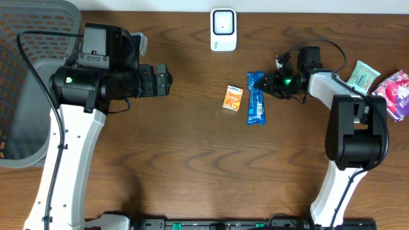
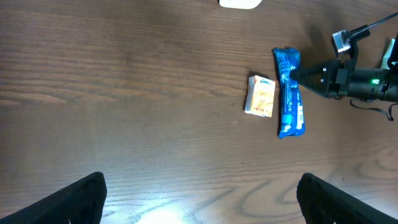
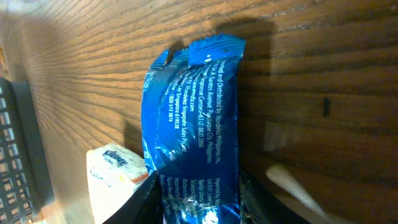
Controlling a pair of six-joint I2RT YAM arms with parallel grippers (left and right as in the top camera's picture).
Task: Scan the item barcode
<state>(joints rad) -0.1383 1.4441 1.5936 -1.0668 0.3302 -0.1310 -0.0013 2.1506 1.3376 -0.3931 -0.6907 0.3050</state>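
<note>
I should next grab the blue snack packet by both sides toward its far end with my right gripper, leaving the white barcode patch uncovered for the scanner.
A blue snack packet lies lengthwise on the wooden table, with a small orange-and-white tissue pack just to its left. My right gripper reaches in from the right at the packet's far end. In the right wrist view its two dark fingers press against both sides of the blue packet, and the tissue pack sits beside the left finger. A white barcode scanner stands at the table's back edge. My left gripper hovers open and empty well to the left, its fingers spread wide over bare wood.
A grey mesh basket fills the left edge of the table. A green packet and a pink packet lie at the far right behind the right arm.
</note>
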